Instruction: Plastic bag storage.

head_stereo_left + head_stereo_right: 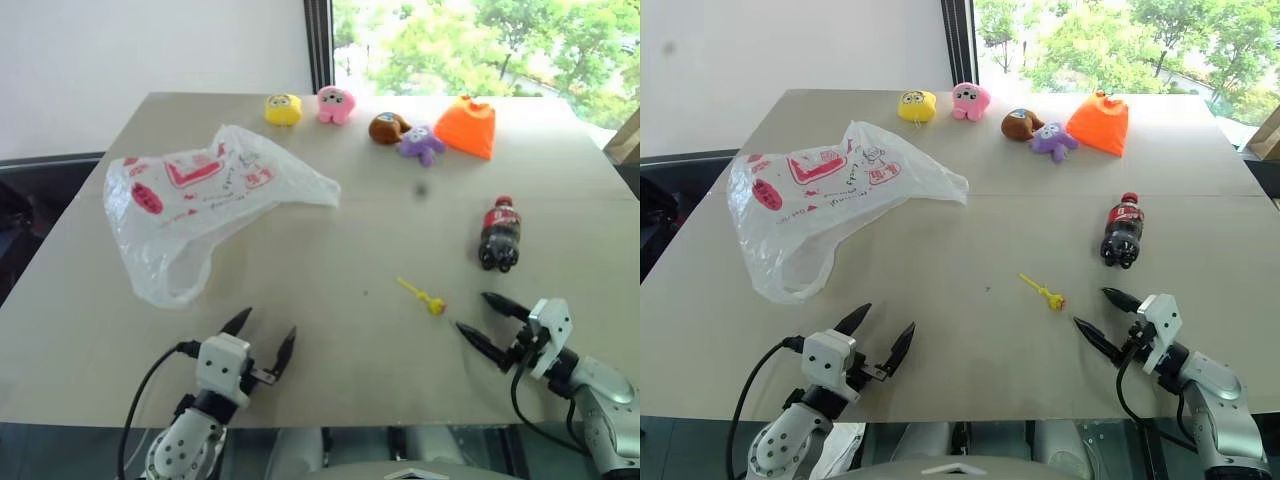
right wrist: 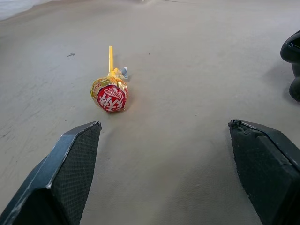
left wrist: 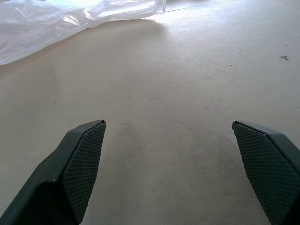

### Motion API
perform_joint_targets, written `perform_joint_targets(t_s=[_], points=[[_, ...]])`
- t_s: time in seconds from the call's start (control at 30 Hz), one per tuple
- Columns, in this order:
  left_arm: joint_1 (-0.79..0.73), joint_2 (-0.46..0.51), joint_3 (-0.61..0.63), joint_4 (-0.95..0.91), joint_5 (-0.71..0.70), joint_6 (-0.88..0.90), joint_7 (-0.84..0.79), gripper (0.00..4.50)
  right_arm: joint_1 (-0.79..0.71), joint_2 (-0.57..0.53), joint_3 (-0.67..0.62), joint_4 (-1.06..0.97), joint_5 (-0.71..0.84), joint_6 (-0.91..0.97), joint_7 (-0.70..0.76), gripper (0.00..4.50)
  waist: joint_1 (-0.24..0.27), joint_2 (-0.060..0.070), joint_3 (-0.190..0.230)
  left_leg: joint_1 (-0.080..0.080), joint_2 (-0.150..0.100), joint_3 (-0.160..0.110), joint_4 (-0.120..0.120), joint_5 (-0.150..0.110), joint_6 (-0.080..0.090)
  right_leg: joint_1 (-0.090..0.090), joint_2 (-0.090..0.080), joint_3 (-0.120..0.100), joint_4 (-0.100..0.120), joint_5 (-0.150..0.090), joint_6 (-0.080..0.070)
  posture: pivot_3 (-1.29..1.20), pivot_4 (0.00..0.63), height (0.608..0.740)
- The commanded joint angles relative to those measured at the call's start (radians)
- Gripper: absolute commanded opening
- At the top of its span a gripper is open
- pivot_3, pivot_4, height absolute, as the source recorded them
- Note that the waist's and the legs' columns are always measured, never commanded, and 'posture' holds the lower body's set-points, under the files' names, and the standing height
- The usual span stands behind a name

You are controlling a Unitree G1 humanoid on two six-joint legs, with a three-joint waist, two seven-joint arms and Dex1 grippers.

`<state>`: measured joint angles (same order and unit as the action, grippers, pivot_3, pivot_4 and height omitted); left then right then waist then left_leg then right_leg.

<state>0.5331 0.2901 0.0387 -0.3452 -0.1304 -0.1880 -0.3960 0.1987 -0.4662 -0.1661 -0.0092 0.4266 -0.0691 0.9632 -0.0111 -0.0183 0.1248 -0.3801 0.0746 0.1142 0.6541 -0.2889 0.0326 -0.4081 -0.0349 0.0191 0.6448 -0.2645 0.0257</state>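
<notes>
My left gripper picks up the plastic bag by its narrow loop handle (image 1: 178, 298) next. The bag spreads wide and slack over the table.
The plastic bag (image 1: 205, 205) is a large crinkly translucent white carrier with red print, lying crumpled on the left half of the beige table, its loop handle toward me. Its edge (image 3: 70, 23) shows ahead of my left fingers in the left wrist view. My left gripper (image 1: 265, 340) hovers open near the table's front edge, just short of the bag, holding nothing. My right gripper (image 1: 485, 318) is open and empty at the front right, pointing toward a yellow lollipop (image 1: 425, 297), whose red and gold wrapper (image 2: 110, 93) lies just beyond its fingers.
A small cola bottle (image 1: 499, 234) lies on its side at the right, near my right gripper. Along the far edge sit a yellow toy (image 1: 283, 109), a pink toy (image 1: 335, 104), a brown toy (image 1: 387, 127), a purple toy (image 1: 422, 144) and an orange cone-shaped pouch (image 1: 468, 128).
</notes>
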Motion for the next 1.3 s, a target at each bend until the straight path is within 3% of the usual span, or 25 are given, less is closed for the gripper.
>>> perform_joint_targets(t_s=[0.03,0.23,0.63,1.17,1.3], points=[[-0.025,0.009,0.025,0.037,-0.002,-0.030,-0.003,4.49,-0.027,-0.037,-0.031,0.052,-0.002,-0.036,0.030,4.41,0.000,0.000,0.000,0.000,0.000,0.000,0.000,0.000,0.000,0.000,0.000,0.000,0.000,0.000,0.000,0.00,0.150,0.740],[-0.065,0.026,0.029,0.103,-0.008,-0.067,-0.027,4.49,-0.063,-0.092,-0.048,0.140,0.004,-0.075,0.086,4.41,0.001,0.001,-0.001,0.001,0.000,0.000,0.004,0.000,0.000,0.002,0.000,0.000,0.003,0.000,0.000,0.00,0.150,0.740],[-0.068,0.058,0.055,0.103,-0.027,-0.062,-0.059,4.49,-0.072,-0.096,-0.050,0.147,0.008,-0.069,0.090,4.41,0.000,0.002,-0.001,0.002,0.000,-0.001,0.010,0.000,0.000,0.002,0.001,0.001,0.012,0.000,0.000,0.00,0.150,0.740],[-0.048,0.007,0.053,0.019,0.039,-0.011,0.048,4.49,-0.067,-0.102,-0.039,0.125,0.015,-0.056,0.108,4.41,0.000,0.002,-0.001,0.002,0.000,-0.001,0.013,0.000,0.000,0.002,0.000,0.001,0.014,0.000,-0.001,0.00,0.150,0.740],[-0.024,-0.044,0.104,-0.085,0.009,0.014,0.126,4.49,-0.002,-0.165,-0.015,-0.080,0.098,0.040,0.204,4.41,0.000,0.002,0.001,0.001,0.000,-0.001,0.013,0.000,0.000,0.001,0.000,0.001,0.014,0.000,-0.001,0.00,0.150,0.740]])
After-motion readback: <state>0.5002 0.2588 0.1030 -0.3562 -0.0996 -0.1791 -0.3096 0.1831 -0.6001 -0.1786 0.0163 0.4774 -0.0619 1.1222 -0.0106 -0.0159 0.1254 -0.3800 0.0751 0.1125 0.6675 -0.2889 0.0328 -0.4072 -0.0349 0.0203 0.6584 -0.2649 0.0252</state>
